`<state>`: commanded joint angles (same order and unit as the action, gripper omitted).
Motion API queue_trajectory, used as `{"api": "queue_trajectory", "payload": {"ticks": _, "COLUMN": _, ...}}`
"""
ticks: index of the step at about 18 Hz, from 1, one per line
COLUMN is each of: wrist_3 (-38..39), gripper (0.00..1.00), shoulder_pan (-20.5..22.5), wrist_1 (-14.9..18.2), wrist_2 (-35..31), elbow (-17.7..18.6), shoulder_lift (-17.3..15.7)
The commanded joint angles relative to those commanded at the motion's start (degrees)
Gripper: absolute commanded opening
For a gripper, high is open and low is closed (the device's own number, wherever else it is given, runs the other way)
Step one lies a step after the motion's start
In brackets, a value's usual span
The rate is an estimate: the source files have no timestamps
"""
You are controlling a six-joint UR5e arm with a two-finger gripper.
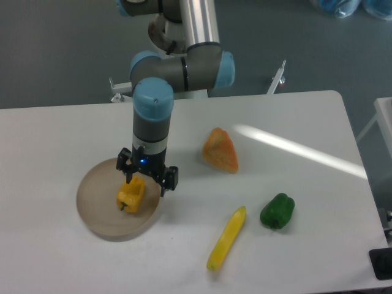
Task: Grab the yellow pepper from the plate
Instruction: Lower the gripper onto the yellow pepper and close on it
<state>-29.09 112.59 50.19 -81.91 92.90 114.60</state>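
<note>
The yellow pepper has its rounded body [132, 192] for my gripper to grab next, to pick it up from the plate, and the dark stem [122, 208] will stay free.
The yellow pepper [131, 195] lies on its side on the round tan plate [93, 211] at the left of the table, its dark stem pointing to the front left. My gripper [147, 185] hangs straight down over the plate's right half, just above and slightly right of the pepper. Its jaws stand open. The left finger [130, 179] is right at the pepper's top edge and the right finger [164, 187] is clear of the pepper, over the plate's rim. Nothing is held.
An orange wedge-shaped piece [221, 150] lies right of the arm. A long slim yellow banana [226, 238] and a green pepper [277, 211] lie at the front right. The table's right edge is near the green pepper.
</note>
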Motion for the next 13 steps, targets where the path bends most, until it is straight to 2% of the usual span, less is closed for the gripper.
{"api": "queue_trajectory", "payload": {"ticks": 13, "wrist_3": 0.2, "gripper": 1.00, "shoulder_pan": -2.9, "wrist_1": -0.5, "wrist_2": -0.6, "elbow": 2.3, "shoulder_lift": 0.2}}
